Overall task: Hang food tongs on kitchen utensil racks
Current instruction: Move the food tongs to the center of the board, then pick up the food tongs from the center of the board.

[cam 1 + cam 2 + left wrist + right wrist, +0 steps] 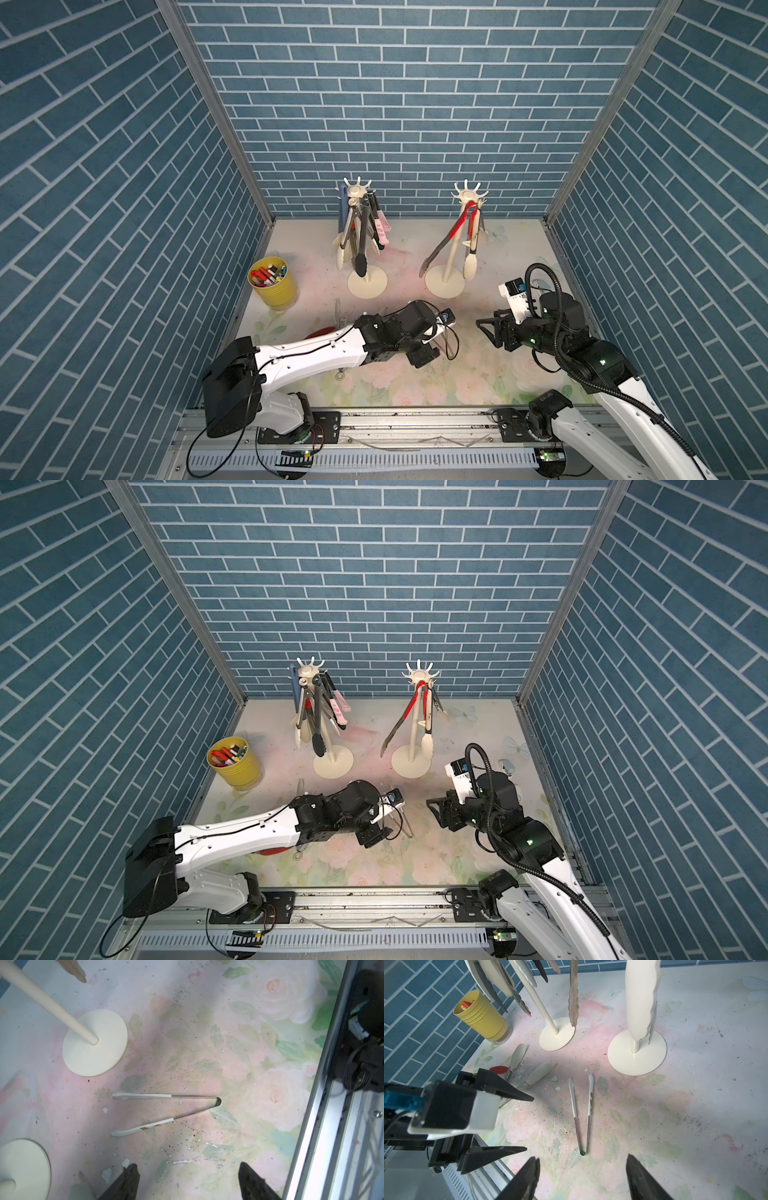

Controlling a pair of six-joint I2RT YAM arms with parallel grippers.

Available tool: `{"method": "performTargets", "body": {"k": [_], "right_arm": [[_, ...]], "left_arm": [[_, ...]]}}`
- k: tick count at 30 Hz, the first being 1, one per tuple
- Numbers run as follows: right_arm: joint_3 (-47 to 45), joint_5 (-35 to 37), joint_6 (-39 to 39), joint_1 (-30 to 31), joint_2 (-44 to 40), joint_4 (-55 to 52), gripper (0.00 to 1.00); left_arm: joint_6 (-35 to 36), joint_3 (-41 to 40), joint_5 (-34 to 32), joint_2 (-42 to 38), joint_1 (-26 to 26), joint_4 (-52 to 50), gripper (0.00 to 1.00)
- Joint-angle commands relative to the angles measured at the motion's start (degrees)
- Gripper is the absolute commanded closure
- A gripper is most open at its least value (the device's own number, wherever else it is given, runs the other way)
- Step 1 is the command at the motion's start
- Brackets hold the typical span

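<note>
The bend of the slim steel tongs should stay free to hang on the rack, so my left gripper will pick up the tongs by one arm's white tip next.
Two cream kitchen utensil racks stand at the back in both top views. The left rack (368, 282) carries several food tongs (359, 245). The right rack (444, 282) holds a red-handled pair (459, 224) and a cream-tipped pair (470, 262). Slim steel tongs with white tips (145, 1096) (573, 1103) lie flat on the floral mat between the arms. My left gripper (188, 1165) (530, 1123) hovers open beside them, nothing between its fingers. My right gripper (583, 1157) (486, 332) is open above their bend, apart from it.
More tongs lie on the mat partly under the left arm: cream tips (539, 1073) and a red tip (320, 332). A yellow cup of markers (272, 282) stands at the left wall. Blue brick walls enclose three sides; a metal rail (395, 419) runs along the front.
</note>
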Motion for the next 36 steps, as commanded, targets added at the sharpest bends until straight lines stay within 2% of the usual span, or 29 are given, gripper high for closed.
{"method": "performTargets", "body": {"k": [1,5,10,14,28,36], "right_arm": [[2.2,0.1,-0.2,0.2,0.8,-1.8,0.32],[2.5,-0.4,-0.7,0.2,1.4,-1.9,0.32],[1.8,-0.9,-0.6,0.2,1.5,-1.7,0.32],[1.4,-1.2,-0.7,0.2,1.4,-1.7,0.32],[0.6,-1.7,-1.1,0.2,1.1,-2.3,0.33],[-0.2,-2.5,-0.8,0.2,1.1,-1.6,0.33]], "left_arm": [[20.0,-0.9,4.3,1.4,1.7,-0.5,0.23],[32.0,3.0,5.3,5.8,3.4,-6.3,0.26],[40.9,7.5,3.4,11.6,6.0,-9.1,0.29],[44.7,9.1,3.2,15.2,6.9,-8.1,0.30],[47.9,14.5,3.8,25.3,7.0,-6.6,0.35],[48.0,17.0,4.2,29.7,7.7,-7.8,0.43]]}}
